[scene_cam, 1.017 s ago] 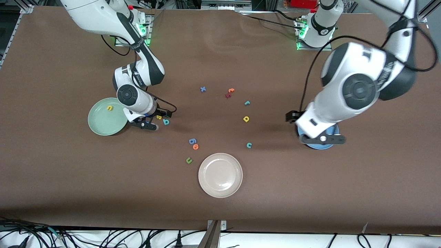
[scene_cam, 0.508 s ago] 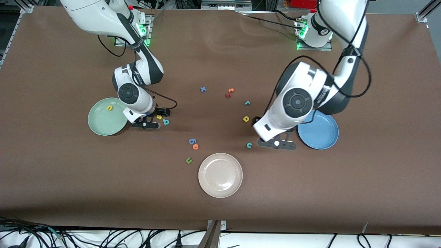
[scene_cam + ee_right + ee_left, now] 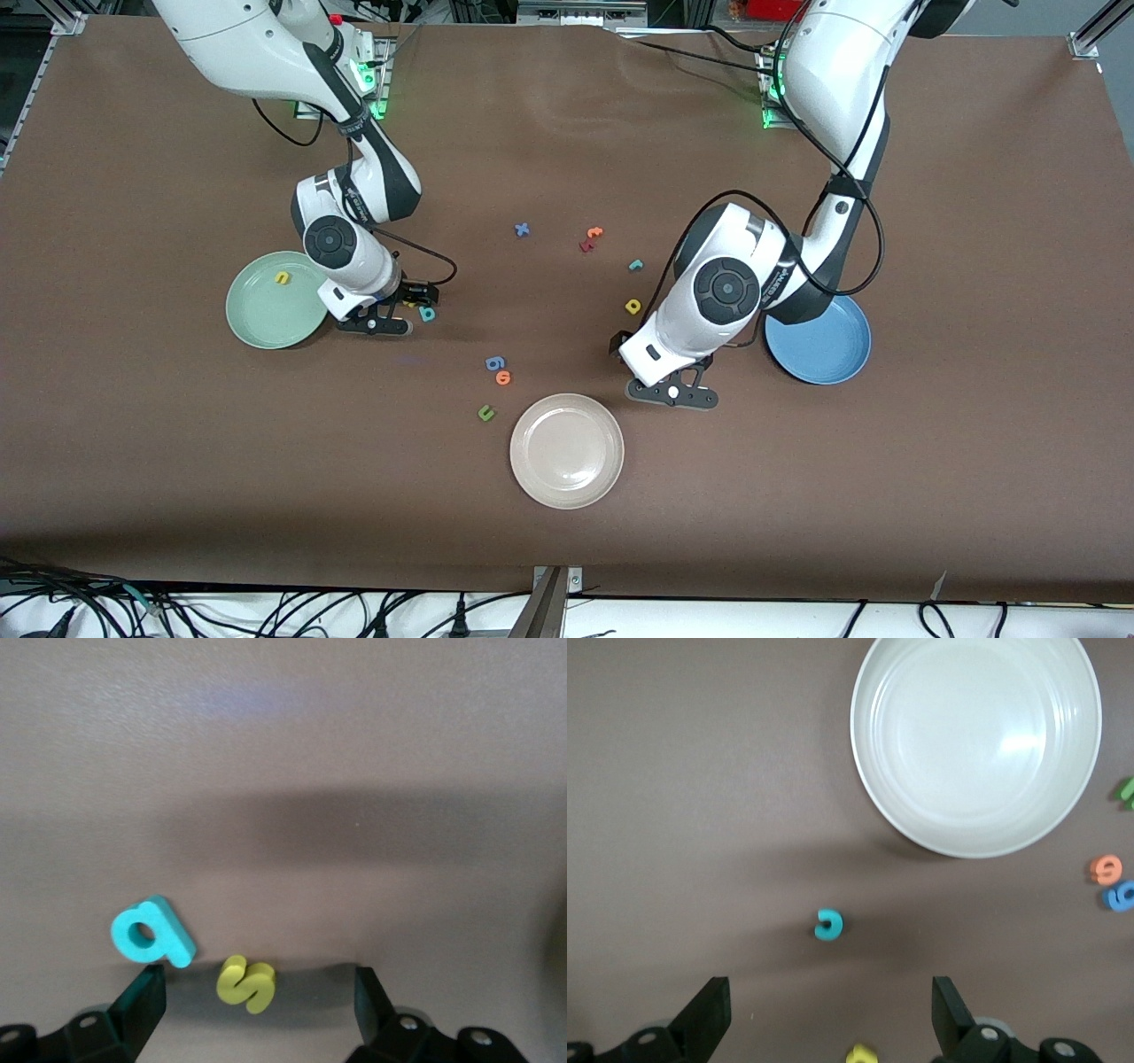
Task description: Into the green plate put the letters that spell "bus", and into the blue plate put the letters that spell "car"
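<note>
My right gripper's fingers reach down to the tabletop around the yellow "s", and closing now would catch it, so it is time to close.
My right gripper point(image 3: 376, 323) point(image 3: 257, 1005) hangs low beside the green plate point(image 3: 266, 321), open, with the yellow "s" point(image 3: 246, 983) lying loose between its fingers. The teal "b" point(image 3: 152, 932) point(image 3: 428, 313) lies just past one fingertip. A yellow "u" point(image 3: 283, 277) rests in the green plate. My left gripper point(image 3: 673, 396) point(image 3: 828, 1023) stands open and empty above the table, the teal "c" point(image 3: 828, 924) lying just off its fingertips; the arm hides this letter in the front view. The yellow "a" point(image 3: 633, 307) and teal "r" point(image 3: 635, 265) lie on the table. The blue plate point(image 3: 824, 347) holds nothing.
A beige-white plate point(image 3: 567, 450) sits nearest the front camera. A blue "g" point(image 3: 495, 362), orange "o" point(image 3: 503, 377) and dark green "u" point(image 3: 485, 412) lie between it and the green plate. A blue "x" point(image 3: 522, 229) and red-orange letters point(image 3: 591, 239) lie farther back.
My left arm swung from over the blue plate toward the middle and now hangs by the teal "c". My right gripper edged onto the "s", its fingers barely narrowing.
</note>
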Available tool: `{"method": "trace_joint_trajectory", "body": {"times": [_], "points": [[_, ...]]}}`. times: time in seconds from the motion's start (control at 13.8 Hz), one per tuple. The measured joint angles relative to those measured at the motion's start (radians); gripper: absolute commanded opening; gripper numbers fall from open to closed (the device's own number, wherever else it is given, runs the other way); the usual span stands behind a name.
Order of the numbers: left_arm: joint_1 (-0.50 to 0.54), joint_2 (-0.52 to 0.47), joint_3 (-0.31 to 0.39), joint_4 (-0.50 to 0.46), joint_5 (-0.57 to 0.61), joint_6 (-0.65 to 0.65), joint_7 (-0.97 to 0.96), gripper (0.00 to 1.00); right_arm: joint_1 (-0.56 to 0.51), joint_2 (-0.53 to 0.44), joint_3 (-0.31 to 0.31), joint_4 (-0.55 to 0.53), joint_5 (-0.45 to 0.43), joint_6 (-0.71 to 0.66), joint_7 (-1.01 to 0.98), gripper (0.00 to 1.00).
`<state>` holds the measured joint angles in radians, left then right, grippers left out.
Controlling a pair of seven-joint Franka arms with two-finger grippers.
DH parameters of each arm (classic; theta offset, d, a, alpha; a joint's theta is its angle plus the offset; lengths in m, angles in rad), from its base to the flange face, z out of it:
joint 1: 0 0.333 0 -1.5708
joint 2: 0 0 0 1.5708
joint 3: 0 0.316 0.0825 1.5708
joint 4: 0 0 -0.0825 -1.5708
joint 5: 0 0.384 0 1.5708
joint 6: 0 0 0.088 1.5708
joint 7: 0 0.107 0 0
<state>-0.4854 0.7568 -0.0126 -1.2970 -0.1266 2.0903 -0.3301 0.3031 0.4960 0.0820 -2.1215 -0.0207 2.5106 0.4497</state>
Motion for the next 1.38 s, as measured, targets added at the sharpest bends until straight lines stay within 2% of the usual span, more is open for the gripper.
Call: {"method": "trace_joint_trajectory", "body": {"times": [0.07,0.51,0.73,1.16,1.31,1.38], "points": [[0.001,0.011,0.001,-0.004,0.000,0.019,0.005,1.00,-0.001,0.001,-0.001,0.000,0.000,0.002,-0.003,0.86],[-0.012,0.083,-0.001,-0.038,0.065,0.119,0.045,1.00,-0.001,-0.010,-0.003,0.001,0.000,0.003,-0.014,0.46],[-0.020,0.091,0.000,-0.057,0.070,0.134,0.046,1.00,-0.001,-0.014,-0.004,0.001,0.000,0.003,-0.015,0.29],[-0.026,0.119,0.000,-0.064,0.070,0.170,0.048,0.99,-0.001,-0.019,-0.004,0.002,0.000,-0.001,-0.015,0.20],[-0.028,0.132,-0.001,-0.065,0.070,0.183,0.049,0.95,-0.001,-0.022,-0.013,0.013,0.000,-0.038,-0.015,0.20],[-0.032,0.138,-0.001,-0.065,0.071,0.185,0.050,0.89,-0.001,-0.029,-0.022,0.031,0.000,-0.086,-0.017,0.20]]}}
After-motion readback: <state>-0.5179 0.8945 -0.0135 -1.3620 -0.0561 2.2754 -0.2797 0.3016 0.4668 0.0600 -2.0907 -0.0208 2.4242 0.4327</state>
